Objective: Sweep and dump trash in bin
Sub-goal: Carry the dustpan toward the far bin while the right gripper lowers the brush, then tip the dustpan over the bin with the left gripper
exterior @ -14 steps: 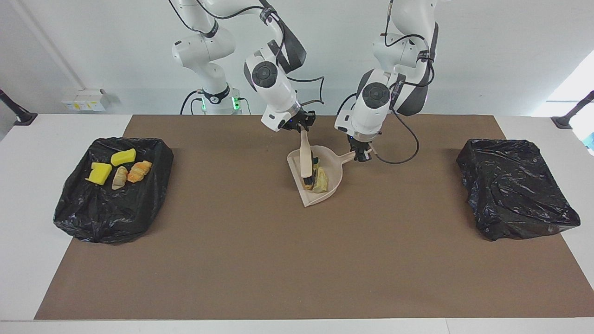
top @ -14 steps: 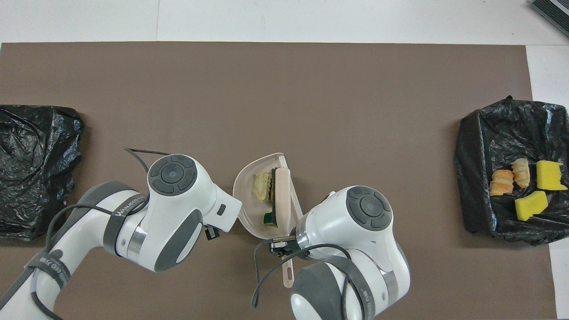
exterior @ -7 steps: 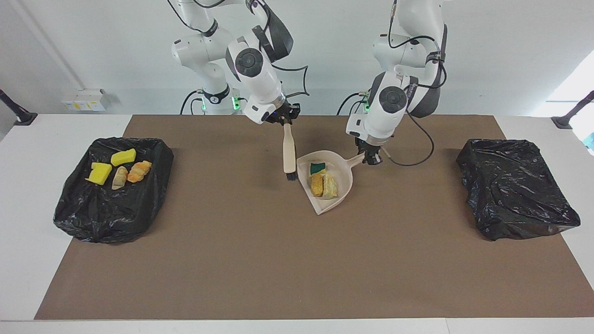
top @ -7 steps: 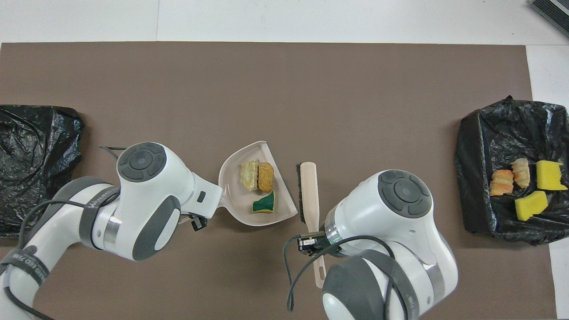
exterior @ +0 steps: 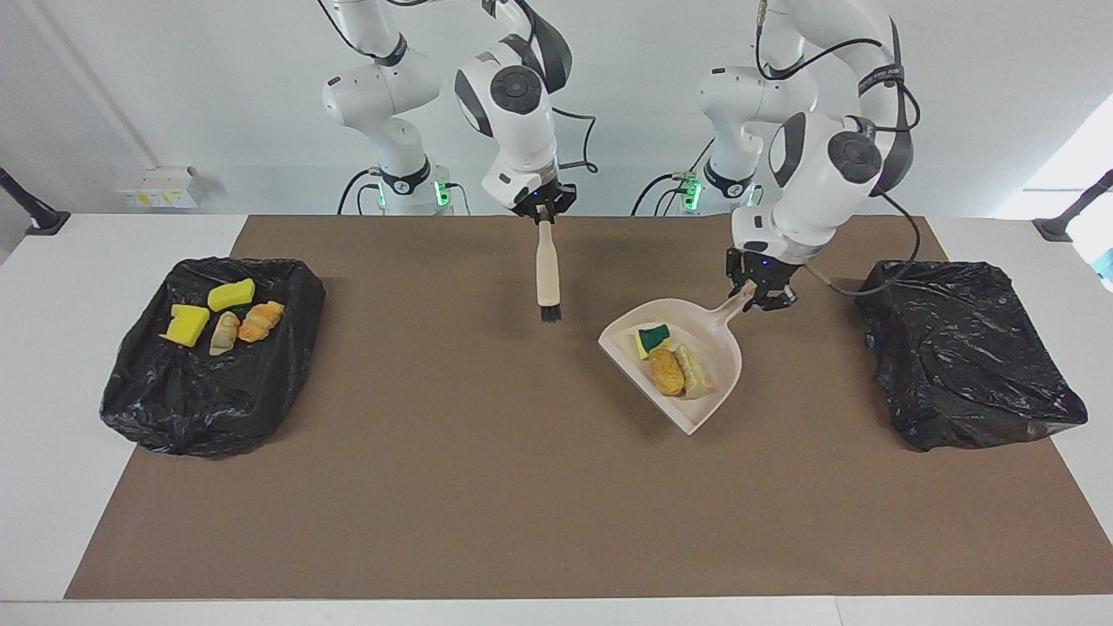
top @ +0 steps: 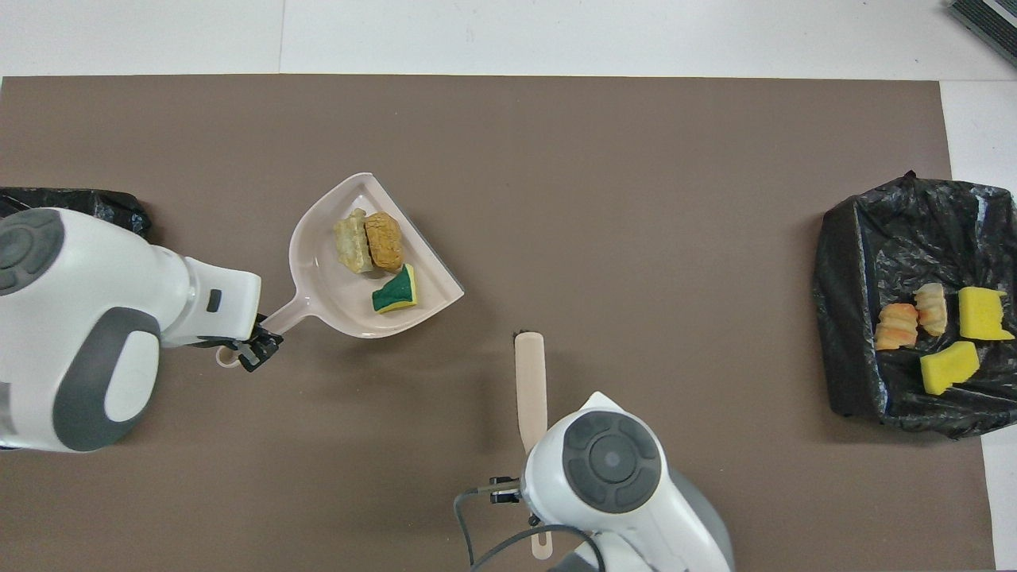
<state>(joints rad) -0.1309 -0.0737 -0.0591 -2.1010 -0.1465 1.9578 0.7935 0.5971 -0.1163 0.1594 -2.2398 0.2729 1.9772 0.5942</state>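
Observation:
The beige brush still hangs above the brown mat, so it's too early to let go. My right gripper should first lower the brush about 8 cm and move it about 8 cm across, toward my left arm.
My left gripper (exterior: 758, 291) (top: 253, 349) is shut on the handle of the beige dustpan (exterior: 726, 343) (top: 334, 298), holding it over the mat toward the left arm's end. In the pan lie three bits of trash: a green-and-yellow sponge chunk (exterior: 652, 337) (top: 395, 291), a tan bread lump (exterior: 665, 372) (top: 384, 241) and a pale crumbly chunk (exterior: 694, 369) (top: 349, 242). My right gripper (exterior: 543, 215) is shut on the beige brush (exterior: 548, 274) (top: 530, 381), which hangs bristles down over the middle of the mat, apart from the pan.
A black-bagged bin (exterior: 200, 409) (top: 858, 262) at the right arm's end holds several yellow and orange trash bits (exterior: 230, 294) (top: 981, 312). A second black-bagged bin (exterior: 965, 356) (top: 87, 205) sits at the left arm's end, beside the held dustpan. Brown mat (exterior: 487, 487) covers the table.
The right gripper lifted the brush out of the dustpan and drew it back toward the robots. The left gripper carried the loaded dustpan toward the bin at the left arm's end.

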